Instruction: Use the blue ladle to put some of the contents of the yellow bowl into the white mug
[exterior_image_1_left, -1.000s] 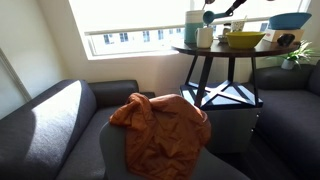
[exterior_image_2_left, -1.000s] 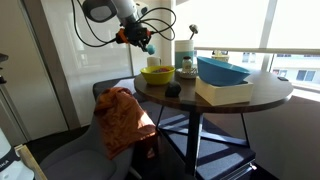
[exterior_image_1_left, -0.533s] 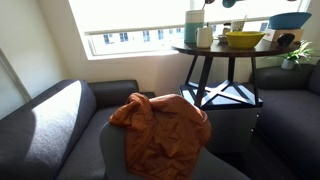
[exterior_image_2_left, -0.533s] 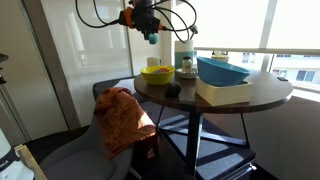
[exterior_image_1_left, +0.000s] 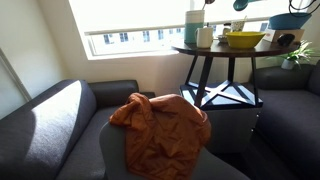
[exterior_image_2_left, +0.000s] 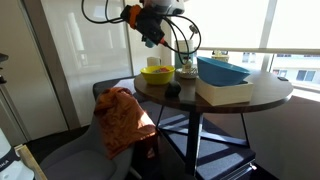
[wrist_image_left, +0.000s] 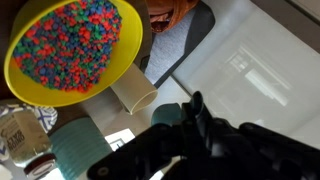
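Observation:
I should keep holding the blue ladle with my gripper and lower it about 11 cm first, until its scoop rests inside the yellow bowl, because the scoop is high above the bowl's rim (wrist_image_left: 138, 35). Only then should I let go.
The yellow bowl (wrist_image_left: 75, 45) is full of small multicoloured pieces and stands on the round dark table; it shows in both exterior views (exterior_image_1_left: 243, 39) (exterior_image_2_left: 157, 73). The white mug (wrist_image_left: 135, 92) stands right beside it, next to a dark teal container (wrist_image_left: 80, 150), and shows in an exterior view (exterior_image_1_left: 205, 37). My gripper (wrist_image_left: 178, 128) is shut on the blue ladle (wrist_image_left: 167, 116), whose teal scoop sticks out by the fingers. In an exterior view my gripper (exterior_image_2_left: 149, 28) hangs well above the bowl. The ladle's handle is hidden in the fingers.
A wide blue bowl-shaped thing (exterior_image_2_left: 222, 72) lies on a pale box on the table, with a small black object (exterior_image_2_left: 172, 90) near the front edge. An orange cloth (exterior_image_1_left: 160, 122) lies on a grey armchair below. A glass jar (wrist_image_left: 25, 135) stands by the bowl.
My gripper has risen and moved sideways over the table with the ladle.

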